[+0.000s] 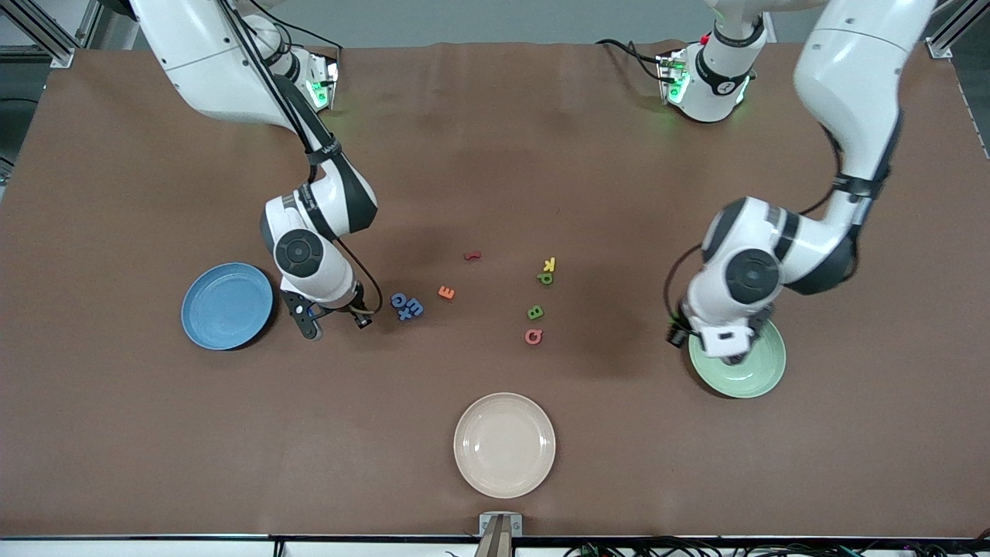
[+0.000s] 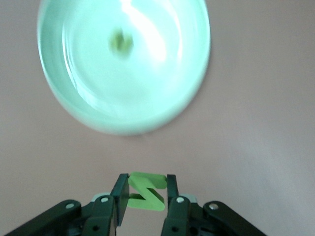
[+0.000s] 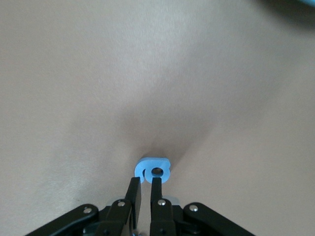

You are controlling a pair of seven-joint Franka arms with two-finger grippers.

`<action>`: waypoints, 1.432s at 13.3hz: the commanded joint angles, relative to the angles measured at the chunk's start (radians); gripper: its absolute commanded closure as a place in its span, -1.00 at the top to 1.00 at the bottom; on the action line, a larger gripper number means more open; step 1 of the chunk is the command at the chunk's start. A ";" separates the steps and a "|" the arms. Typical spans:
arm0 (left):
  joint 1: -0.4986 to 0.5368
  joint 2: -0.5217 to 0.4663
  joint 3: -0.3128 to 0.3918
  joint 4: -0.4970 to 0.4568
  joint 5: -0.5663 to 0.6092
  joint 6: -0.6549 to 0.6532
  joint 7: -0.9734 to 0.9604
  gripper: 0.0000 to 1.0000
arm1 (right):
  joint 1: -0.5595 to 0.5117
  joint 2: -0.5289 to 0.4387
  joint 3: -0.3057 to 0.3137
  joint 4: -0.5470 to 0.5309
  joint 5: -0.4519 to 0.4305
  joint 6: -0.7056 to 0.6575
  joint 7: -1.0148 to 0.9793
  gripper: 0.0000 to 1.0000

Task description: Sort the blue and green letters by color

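Note:
The green Z (image 2: 146, 191) hangs short of the green plate's rim (image 2: 127, 131) in the left wrist view. My left gripper needs to keep holding the Z, and should move about 11 cm across, over the plate, and lower about 5 cm before it's time to let go.
My left gripper (image 2: 146, 180) is shut on a green letter Z (image 2: 147, 192) and hangs by the rim of the green plate (image 2: 74, 105), where one green letter (image 2: 121, 42) lies. In the front view this gripper (image 1: 727, 352) is over that plate (image 1: 762, 375). Green letters P (image 1: 545, 277) and B (image 1: 534, 312) lie mid-table. My right gripper (image 3: 146, 182) is shut on a blue letter (image 3: 153, 169) over bare table; in the front view it (image 1: 348, 317) hangs between the empty blue plate (image 1: 227, 305) and a cluster of blue letters (image 1: 407, 306).
A yellow K (image 1: 550, 264) touches the green P. A red letter (image 1: 472, 255), an orange E (image 1: 446, 292) and a pink Q (image 1: 534, 336) lie among the letters. An empty cream plate (image 1: 504, 444) sits nearer the front camera.

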 commanded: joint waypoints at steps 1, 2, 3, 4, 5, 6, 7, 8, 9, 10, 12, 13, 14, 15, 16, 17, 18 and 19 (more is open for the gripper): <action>0.067 0.061 -0.011 0.075 0.035 -0.005 0.130 -0.99 | -0.012 -0.024 0.010 -0.017 -0.007 -0.020 -0.019 -0.15; 0.082 0.078 -0.010 0.080 0.037 -0.005 0.169 -0.99 | -0.012 -0.024 0.010 -0.017 -0.007 -0.020 -0.021 0.08; 0.100 0.086 -0.008 0.079 0.044 -0.005 0.195 -0.99 | -0.012 -0.022 0.010 -0.017 -0.007 -0.020 -0.027 0.13; 0.129 0.094 -0.010 0.077 0.060 -0.005 0.236 -0.98 | -0.012 -0.021 0.010 -0.019 -0.007 -0.019 -0.043 0.19; 0.151 0.101 -0.010 0.077 0.060 -0.005 0.270 -0.96 | -0.011 -0.019 0.010 -0.020 -0.009 -0.014 -0.063 0.19; 0.160 0.117 -0.008 0.077 0.063 -0.005 0.290 -0.80 | -0.010 -0.016 0.010 -0.020 -0.012 -0.011 -0.071 0.18; 0.162 0.123 -0.010 0.077 0.066 -0.005 0.292 -0.52 | -0.010 -0.013 0.010 -0.020 -0.024 -0.006 -0.071 0.18; 0.162 0.121 -0.010 0.071 0.066 -0.005 0.292 0.06 | -0.010 -0.012 0.010 -0.020 -0.038 0.001 -0.071 0.18; 0.162 0.117 -0.010 0.071 0.066 -0.008 0.283 0.78 | -0.010 -0.006 0.010 -0.022 -0.043 0.017 -0.071 0.18; 0.162 0.111 -0.011 0.071 0.066 -0.011 0.280 1.00 | -0.010 0.002 0.010 -0.022 -0.043 0.032 -0.071 0.17; 0.153 0.088 -0.019 0.074 0.061 -0.016 0.269 1.00 | -0.010 0.010 0.010 -0.022 -0.043 0.047 -0.074 0.17; 0.147 0.077 -0.025 0.073 0.055 -0.016 0.267 1.00 | -0.012 0.014 0.010 -0.022 -0.043 0.053 -0.076 0.17; 0.128 0.071 -0.043 0.072 0.051 -0.019 0.254 1.00 | -0.014 0.018 0.010 -0.022 -0.043 0.057 -0.077 0.17; 0.110 0.071 -0.062 0.076 0.051 -0.022 0.211 1.00 | -0.017 0.021 0.010 -0.022 -0.043 0.058 -0.077 0.17; 0.092 0.071 -0.091 0.076 0.052 -0.022 0.163 1.00 | -0.017 0.024 0.010 -0.022 -0.043 0.063 -0.077 0.17; 0.066 0.072 -0.111 0.077 0.052 -0.022 0.123 0.99 | -0.017 0.027 0.010 -0.022 -0.043 0.064 -0.079 0.17; 0.036 0.074 -0.116 0.076 0.054 -0.022 0.106 0.94 | -0.017 0.027 0.010 -0.022 -0.043 0.064 -0.080 0.17; 0.007 0.074 -0.120 0.063 0.055 -0.020 0.114 0.90 | -0.018 0.031 0.010 -0.022 -0.043 0.066 -0.080 0.17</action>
